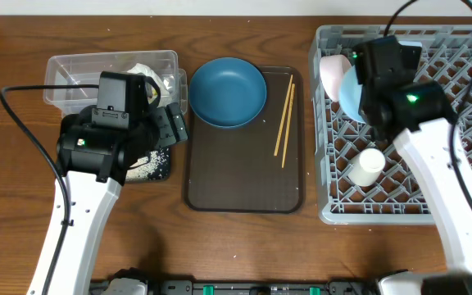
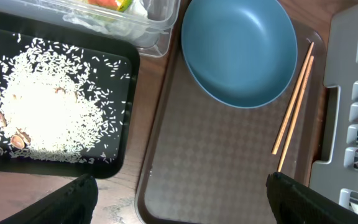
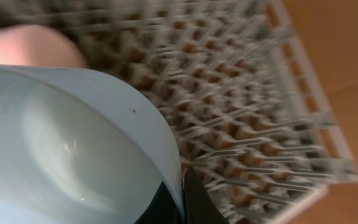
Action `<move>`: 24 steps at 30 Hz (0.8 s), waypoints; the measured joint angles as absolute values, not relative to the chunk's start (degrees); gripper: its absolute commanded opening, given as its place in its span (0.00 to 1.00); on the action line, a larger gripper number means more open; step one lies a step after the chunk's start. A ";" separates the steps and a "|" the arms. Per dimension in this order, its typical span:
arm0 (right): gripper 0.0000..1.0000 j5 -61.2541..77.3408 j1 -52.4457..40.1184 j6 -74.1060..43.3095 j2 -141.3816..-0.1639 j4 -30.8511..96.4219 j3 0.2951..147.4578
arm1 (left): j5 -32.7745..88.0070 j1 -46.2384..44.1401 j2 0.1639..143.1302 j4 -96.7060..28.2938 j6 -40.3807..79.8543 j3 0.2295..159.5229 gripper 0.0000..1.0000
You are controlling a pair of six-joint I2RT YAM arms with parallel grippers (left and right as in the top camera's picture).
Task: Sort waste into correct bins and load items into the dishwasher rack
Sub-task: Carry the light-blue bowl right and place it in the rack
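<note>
The pale blue bowl's lower edge is tilted above the rack's wires. My right gripper should keep holding the bowl and lower it about 7 cm first, then let go once it rests among them.
My right gripper (image 3: pixel 182 200) is shut on the rim of the pale blue bowl (image 3: pixel 61 143) and holds it tilted over the left side of the grey dishwasher rack (image 1: pixel 433 123), next to the pink bowl (image 1: pixel 330 72). The small white cup (image 1: pixel 367 166) lies in the rack. My left gripper (image 2: pixel 179 205) is open and empty by the brown tray's left edge. The darker blue bowl (image 2: pixel 241 50) and the chopsticks (image 2: pixel 294 102) lie on that tray. Rice (image 2: pixel 42 112) is spread in the black tray-bin (image 2: pixel 120 124). Tissue and wrapper (image 1: pixel 150 75) sit in the clear tub (image 1: pixel 72 70).
The dark brown serving tray (image 1: pixel 244 172) lies between the bins and the rack. The rack's edge (image 2: pixel 353 93) shows at the right of the left wrist view. A black cable (image 1: pixel 31 131) loops left of the left arm. Bare wooden table lies in front.
</note>
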State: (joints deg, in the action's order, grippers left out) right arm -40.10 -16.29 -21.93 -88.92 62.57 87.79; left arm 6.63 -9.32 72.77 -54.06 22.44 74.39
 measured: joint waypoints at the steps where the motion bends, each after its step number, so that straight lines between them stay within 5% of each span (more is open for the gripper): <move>1: 0.01 -42.81 -16.32 -21.91 -90.28 62.85 87.79 | 6.63 -9.32 72.77 -54.06 22.44 74.39 0.89; 24: 0.01 -73.60 -24.45 -17.32 -109.93 68.27 87.59 | 6.63 -9.32 72.77 -54.06 22.46 74.39 0.89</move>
